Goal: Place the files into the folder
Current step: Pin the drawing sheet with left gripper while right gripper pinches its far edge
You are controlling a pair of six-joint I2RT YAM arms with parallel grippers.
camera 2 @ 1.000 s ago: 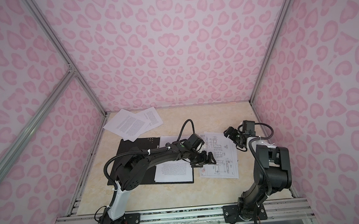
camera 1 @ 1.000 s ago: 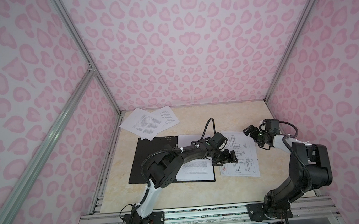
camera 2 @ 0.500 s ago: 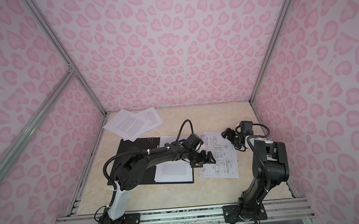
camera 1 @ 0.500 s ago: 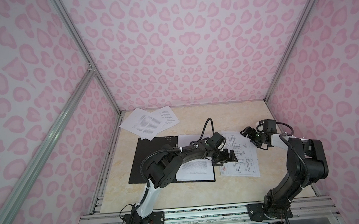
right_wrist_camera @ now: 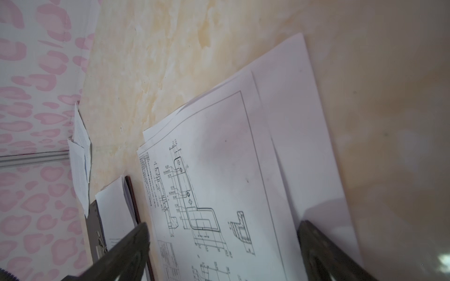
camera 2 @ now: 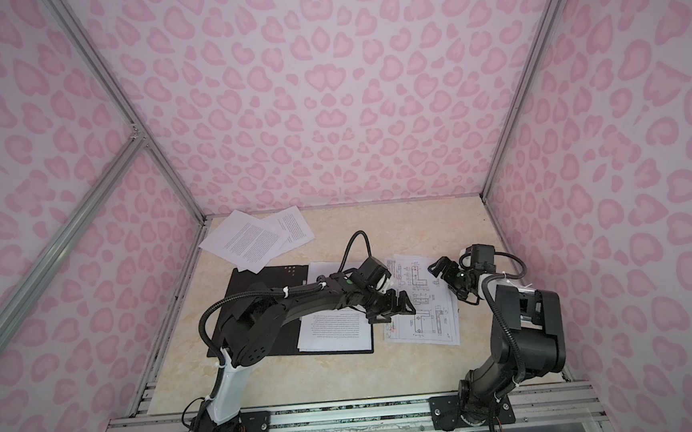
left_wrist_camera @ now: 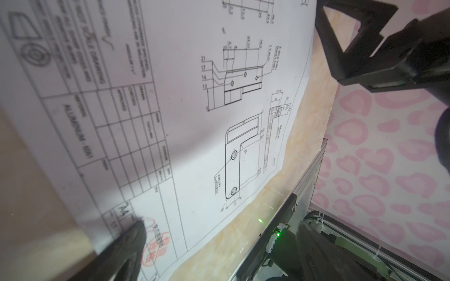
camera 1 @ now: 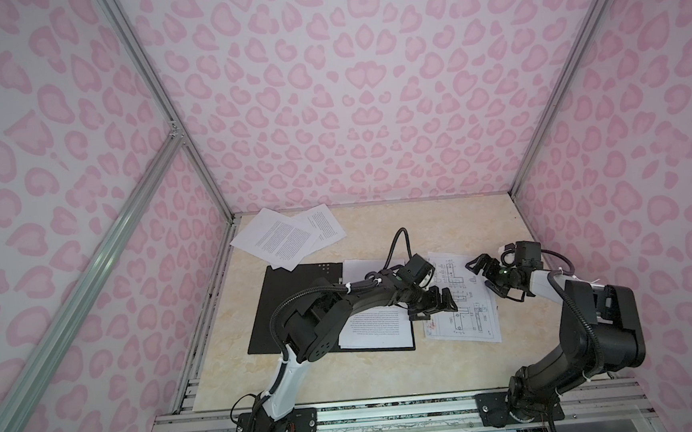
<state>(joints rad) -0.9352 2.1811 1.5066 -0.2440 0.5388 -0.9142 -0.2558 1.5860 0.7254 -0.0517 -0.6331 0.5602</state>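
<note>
The robot's right hand needs to take the drawing file's edge farthest from the folder next. Then the drawing file's opposite edge goes into the folder first.
The folder (camera 1: 296, 308) (camera 2: 258, 298) lies open, black inside up, with a printed text sheet (camera 1: 375, 329) (camera 2: 335, 330) on its right half. The file with the line drawing (camera 1: 463, 313) (camera 2: 426, 320) (left_wrist_camera: 194, 109) (right_wrist_camera: 219, 170) lies flat on the table just right of the folder. My left gripper (camera 1: 429, 303) (camera 2: 392, 305) (left_wrist_camera: 224, 253) is open low over that sheet's left edge, one fingertip (left_wrist_camera: 129, 240) at the red stamp. My right gripper (camera 1: 486, 274) (camera 2: 444, 279) (right_wrist_camera: 224, 255) is open over the sheet's far right part. Two more files (camera 1: 287, 238) (camera 2: 254, 240) lie at the back left.
A plain white sheet edge (right_wrist_camera: 292, 97) sticks out from under the drawing. The folder's red edge (right_wrist_camera: 132, 194) shows beside the drawing sheet. Pink patterned walls close in three sides, and a metal rail (camera 1: 391, 410) runs along the front.
My right gripper has crept a little toward the front, along the drawing sheet's right edge. The left gripper and the papers have hardly moved.
</note>
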